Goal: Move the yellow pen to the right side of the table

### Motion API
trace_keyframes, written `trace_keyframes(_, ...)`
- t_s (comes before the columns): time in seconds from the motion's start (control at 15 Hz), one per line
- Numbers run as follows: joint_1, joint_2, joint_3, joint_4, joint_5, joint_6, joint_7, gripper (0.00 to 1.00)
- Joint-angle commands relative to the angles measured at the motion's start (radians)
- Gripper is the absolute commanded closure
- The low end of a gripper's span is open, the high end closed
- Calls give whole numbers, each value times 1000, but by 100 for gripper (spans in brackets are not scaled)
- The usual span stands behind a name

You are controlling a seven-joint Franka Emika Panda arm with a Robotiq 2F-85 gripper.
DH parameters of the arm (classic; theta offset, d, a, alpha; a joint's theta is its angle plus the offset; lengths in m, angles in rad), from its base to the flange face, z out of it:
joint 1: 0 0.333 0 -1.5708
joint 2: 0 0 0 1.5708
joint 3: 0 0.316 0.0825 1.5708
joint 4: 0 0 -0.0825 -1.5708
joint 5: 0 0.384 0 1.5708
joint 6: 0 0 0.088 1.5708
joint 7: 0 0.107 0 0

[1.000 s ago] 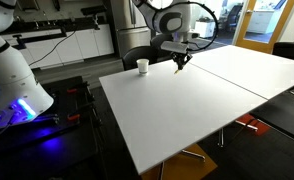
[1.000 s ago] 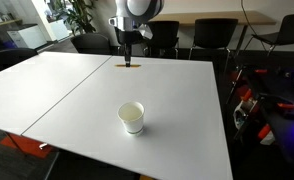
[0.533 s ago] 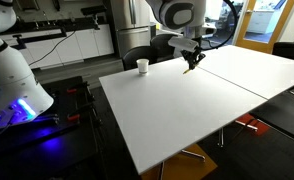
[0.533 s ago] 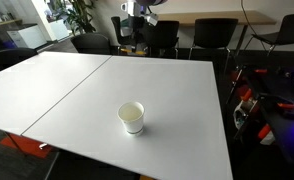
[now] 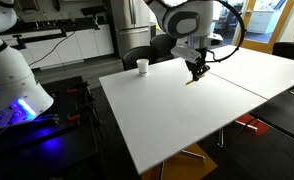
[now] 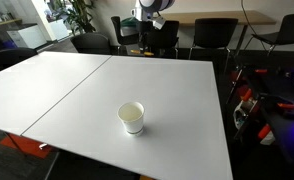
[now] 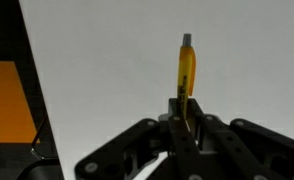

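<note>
The yellow pen is hanging above the table. It would fall if I opened my gripper now, so I should first lower the pen about 6 cm and move it about 2 cm to the right, then let go.
My gripper (image 5: 197, 70) is shut on the yellow pen (image 5: 194, 78) and holds it well above the white table (image 5: 177, 115), near the seam between the panels. In the wrist view the pen (image 7: 187, 65) sticks out from between my shut fingers (image 7: 187, 108), over the white tabletop (image 7: 107, 70). In an exterior view the arm (image 6: 150, 10) shows, at the top beyond the table's far edge (image 6: 157, 58). The pen can be made out there.
A small white cup (image 5: 143, 66) stands near a table corner and shows in both exterior views (image 6: 132, 116). Dark chairs (image 6: 207, 35) line the far side. My own arm's base with blue lights (image 5: 12, 100) stands on a black stand beside the table.
My gripper has carried the pen away from the cup and the seam.
</note>
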Motion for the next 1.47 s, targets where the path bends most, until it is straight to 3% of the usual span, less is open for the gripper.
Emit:
trace_keyframes(0.0,-14,42,3,40,24,-28,28,97)
trace_keyframes(0.53,-53,137,19,110,95,-23,39,97)
trace_keyframes(0.67,-51,146,18,118,98,-25,42,63)
trace_keyframes(1.2,-9,65,1,36,88,16,101,4)
trace_keyframes(1.4,10,2,3,-26,89,44,118,0)
